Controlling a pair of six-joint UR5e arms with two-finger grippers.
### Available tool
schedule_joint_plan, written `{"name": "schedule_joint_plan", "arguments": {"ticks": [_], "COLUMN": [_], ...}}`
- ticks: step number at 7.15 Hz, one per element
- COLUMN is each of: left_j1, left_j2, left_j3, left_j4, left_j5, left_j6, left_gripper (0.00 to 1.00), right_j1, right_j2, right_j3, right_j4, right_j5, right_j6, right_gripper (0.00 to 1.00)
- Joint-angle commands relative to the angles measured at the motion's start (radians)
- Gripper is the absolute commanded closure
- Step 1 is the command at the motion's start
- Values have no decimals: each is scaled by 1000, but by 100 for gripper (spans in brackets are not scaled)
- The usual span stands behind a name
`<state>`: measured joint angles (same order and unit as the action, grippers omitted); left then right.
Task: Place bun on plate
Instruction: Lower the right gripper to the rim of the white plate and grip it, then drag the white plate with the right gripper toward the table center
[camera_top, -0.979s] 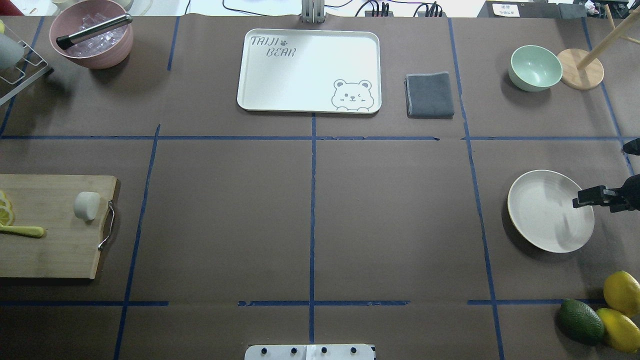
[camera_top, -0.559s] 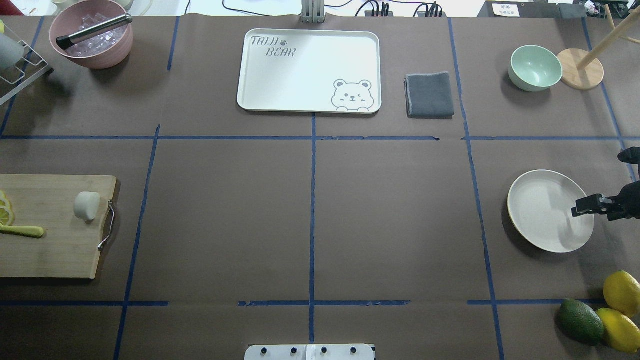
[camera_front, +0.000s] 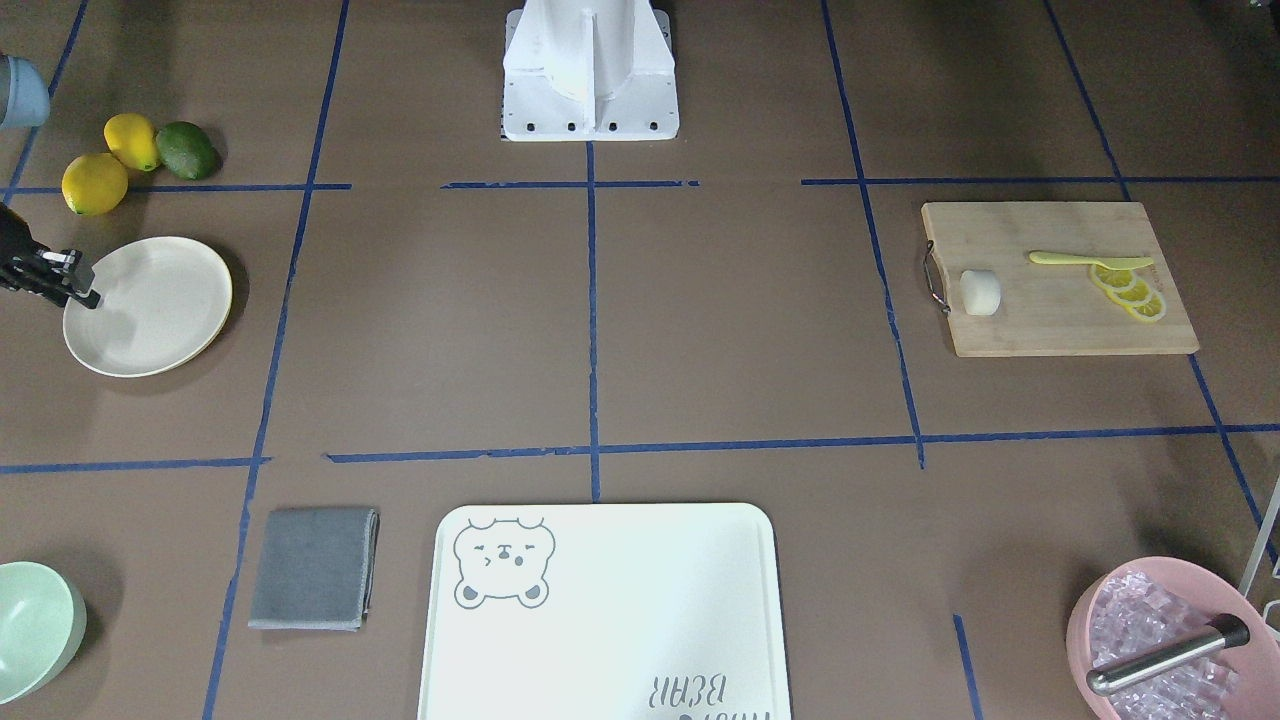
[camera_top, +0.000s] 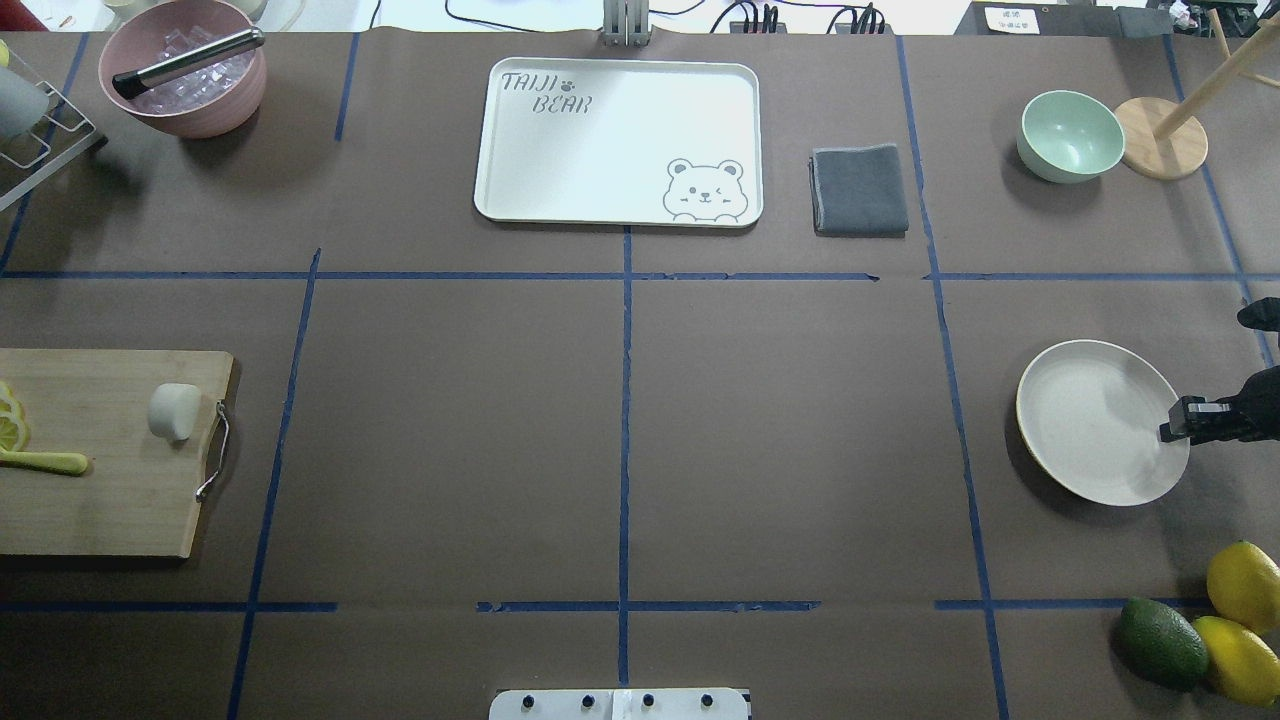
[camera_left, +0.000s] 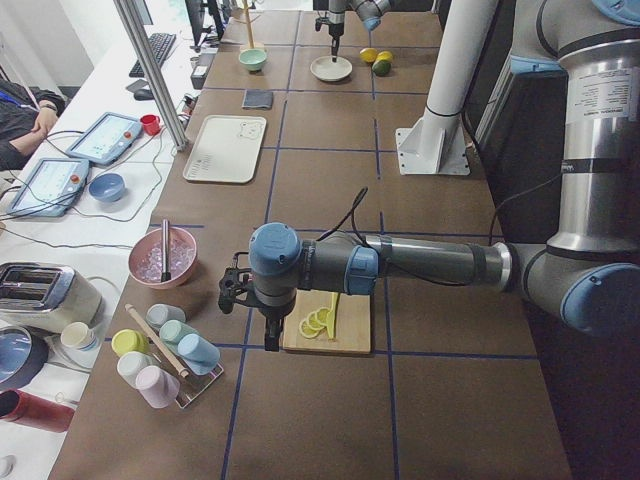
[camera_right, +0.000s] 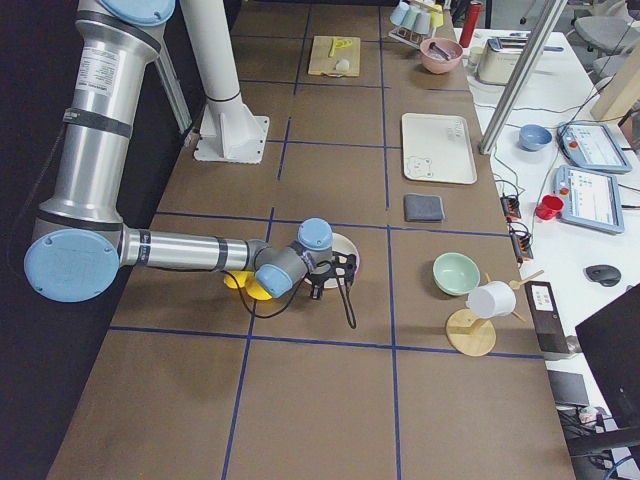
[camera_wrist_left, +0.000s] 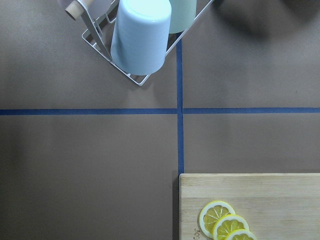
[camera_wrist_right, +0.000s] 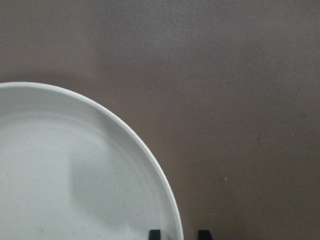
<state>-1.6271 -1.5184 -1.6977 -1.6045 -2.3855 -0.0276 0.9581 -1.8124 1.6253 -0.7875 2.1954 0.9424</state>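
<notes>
My right gripper picks up the cream plate by its rim (camera_front: 68, 324) next, to bring the cream plate within reach for the bun (camera_front: 980, 292).
The bun (camera_top: 174, 411) (camera_front: 980, 292) is small and white and lies on a wooden cutting board (camera_top: 110, 500) at the table's left, near the handle end. Far right sits the cream plate (camera_top: 1085, 420) (camera_front: 150, 310), with nothing on it. My right gripper (camera_top: 1172, 428) (camera_front: 88, 294) is low at the plate's outer rim. In the right wrist view its fingertips (camera_wrist_right: 155, 233) straddle the plate's rim (camera_wrist_right: 150, 155) with a narrow gap, open. My left gripper (camera_left: 270, 343) hangs past the board's far end; whether it is open or shut I cannot tell.
Lemon slices (camera_top: 10, 420) and a yellow knife (camera_top: 45, 462) share the board. A cup rack (camera_wrist_left: 145, 45) stands beyond it. Two lemons (camera_top: 1240, 585) and an avocado (camera_top: 1160, 640) lie near the plate. At the back are a bear tray (camera_top: 620, 140), grey cloth (camera_top: 860, 190), green bowl (camera_top: 1070, 135) and pink ice bowl (camera_top: 185, 70).
My right gripper has lowered a little to the plate's right rim. The plate and the bun have stayed where they were.
</notes>
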Motion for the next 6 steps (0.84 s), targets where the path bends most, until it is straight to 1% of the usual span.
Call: {"name": "schedule_joint_plan", "arguments": {"ticks": [1,2,3,4,5,6], "left_j1": [0,1,0,0,0,0], "left_j2": [-2,-3,-3,-3,-3,-3], "left_j3": [0,0,0,0,0,0], "left_j4": [0,0,0,0,0,-2], "left_j5": [0,0,0,2,2,2], "left_j6": [0,-2,0,0,0,6], "left_gripper": [0,0,0,0,0,0], "right_j1": [1,4,13,61,62,60], "right_j2": [-2,-14,-28,-9,40,129], "right_j3": [10,51,117,146,183,189], "right_j4": [8,8,8,8,8,8], "right_j5": [1,3,45,129,147,147], "right_j6": [1,1,7,56,132,226], "right_gripper": [100,100,100,100,100,100]}}
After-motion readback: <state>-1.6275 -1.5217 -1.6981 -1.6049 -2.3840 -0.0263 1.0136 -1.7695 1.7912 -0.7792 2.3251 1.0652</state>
